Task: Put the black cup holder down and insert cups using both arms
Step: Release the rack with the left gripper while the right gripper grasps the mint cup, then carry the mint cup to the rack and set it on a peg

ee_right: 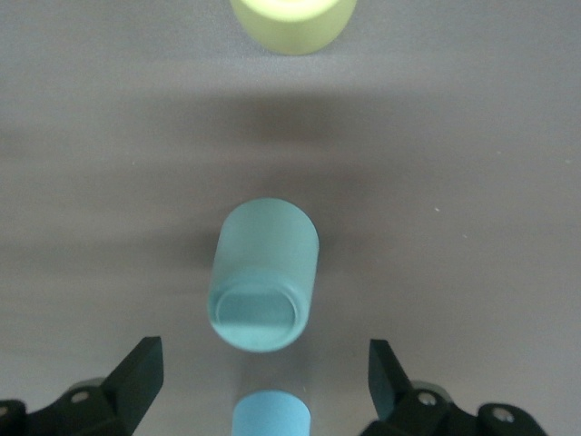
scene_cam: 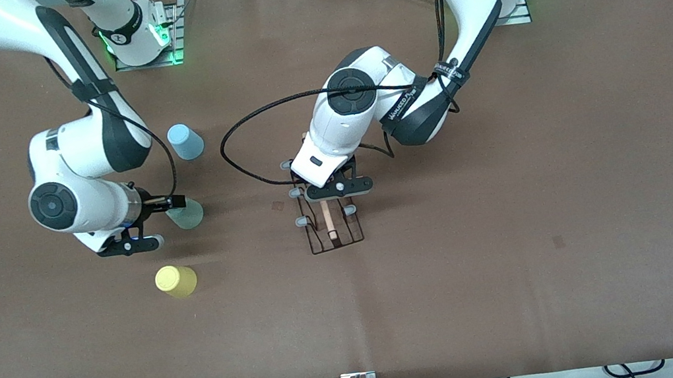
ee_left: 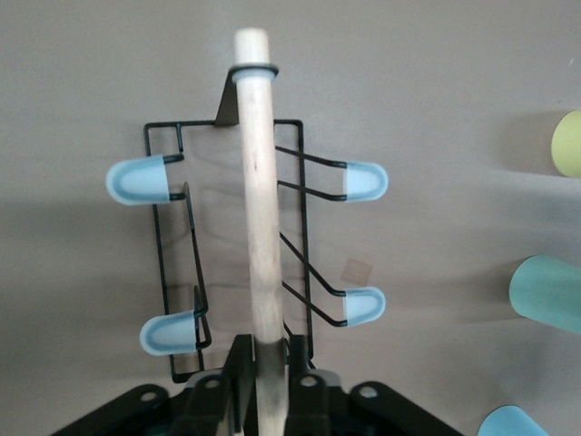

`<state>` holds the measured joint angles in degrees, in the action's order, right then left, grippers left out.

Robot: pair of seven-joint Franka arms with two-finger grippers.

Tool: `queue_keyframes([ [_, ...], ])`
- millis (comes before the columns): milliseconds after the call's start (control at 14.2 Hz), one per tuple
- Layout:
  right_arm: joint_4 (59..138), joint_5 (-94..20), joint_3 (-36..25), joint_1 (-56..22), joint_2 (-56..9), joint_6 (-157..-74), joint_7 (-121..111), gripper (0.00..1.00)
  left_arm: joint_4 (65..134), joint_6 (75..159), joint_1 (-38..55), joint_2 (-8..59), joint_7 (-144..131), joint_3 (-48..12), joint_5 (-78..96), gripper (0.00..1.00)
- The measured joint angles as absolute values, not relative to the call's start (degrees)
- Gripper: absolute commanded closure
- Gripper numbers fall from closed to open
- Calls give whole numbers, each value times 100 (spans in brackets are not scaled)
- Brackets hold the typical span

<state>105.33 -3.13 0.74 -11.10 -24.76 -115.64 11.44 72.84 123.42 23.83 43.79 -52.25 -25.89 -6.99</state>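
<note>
The pale green cup (scene_cam: 186, 215) (ee_right: 263, 272) is still away from my right gripper's fingers, with bare table showing between them. My right gripper would miss if it closed now, so it needs to first move down about 5 cm toward the cup.
My left gripper (scene_cam: 326, 200) (ee_left: 265, 363) is shut on the light wooden rod handle (ee_left: 259, 191) of the black cup holder (scene_cam: 336, 237), at the table's middle. Its light-blue-capped pegs (ee_left: 138, 182) stick out to both sides. I cannot tell whether the holder rests on the table. My right gripper (scene_cam: 130, 245) (ee_right: 263, 356) is open and empty over the table beside the pale green cup (scene_cam: 186, 215) (ee_right: 263, 272). The light blue cup (scene_cam: 186, 141) (ee_right: 270, 416) stands farther from the front camera. The yellow cup (scene_cam: 176, 281) (ee_right: 292, 23) stands nearer to it.
All three cups stand toward the right arm's end of the table and also show in the left wrist view, the yellow one (ee_left: 567, 143) and the green one (ee_left: 547, 292) among them. A black cable (scene_cam: 241, 130) loops beside the left arm. The brown table (scene_cam: 515, 222) is bare elsewhere.
</note>
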Motion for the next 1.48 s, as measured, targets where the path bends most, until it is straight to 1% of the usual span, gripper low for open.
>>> queue_keyframes([
  [141,10569,-322,73,-1117,-2621,-11700,1225,0,7181,12256,2375,4328,-5226,-2589,-699,55],
  [282,10583,-323,72,-1118,-2705,-11716,1365,0,7059,11912,2290,4148,-5222,-2575,-712,54],
  [423,10626,-348,72,-1120,-2747,-11719,1443,0,7016,11366,1989,3806,-5034,-2549,-751,51],
  [564,10663,-387,72,-1125,-2788,-11746,1498,0,7010,10598,1492,3459,-4499,-2543,-762,48],
  [635,10666,-438,72,-1130,-2818,-11761,1513,0,7008,10224,1213,3299,-4178,-2541,-763,42],
  [705,10666,-483,73,-1142,-2846,-11785,1518,0,7008,9855,943,3152,-3820,-2538,-765,31],
  [776,10666,-517,73,-1159,-2873,-11823,1522,3,7008,9483,688,3021,-3411,-2534,-765,20],
  [846,10666,-533,73,-1174,-2899,-11858,1528,19,7009,9179,463,2912,-3066,-2523,-766,0],
  [988,10666,-537,73,-1183,-2946,-11902,1548,55,7018,8871,43,2726,-2699,-2461,-769,0],
  [1058,10663,-538,70,-1182,-2954,-11908,1550,68,7039,8777,-140,2613,-2527,-2367,-771,0],
  [1129,10646,-538,66,-1180,-2952,-11908,1551,76,7088,8678,-261,2466,-2248,-2164,-772,0],
  [1199,10607,-539,64,-1178,-2941,-11908,1552,84,7182,8607,-313,2268,-1845,-1857,-762,0],
  [1340,10434,-538,67,-1196,-2862,-11831,1532,84,7499,8519,-325,1750,-980,-1092,-472,0],
  [1481,9951,-539,80,-1307,-2716,-11298,1530,84,7905,8401,-338,1139,-152,-388,-277,0],
])
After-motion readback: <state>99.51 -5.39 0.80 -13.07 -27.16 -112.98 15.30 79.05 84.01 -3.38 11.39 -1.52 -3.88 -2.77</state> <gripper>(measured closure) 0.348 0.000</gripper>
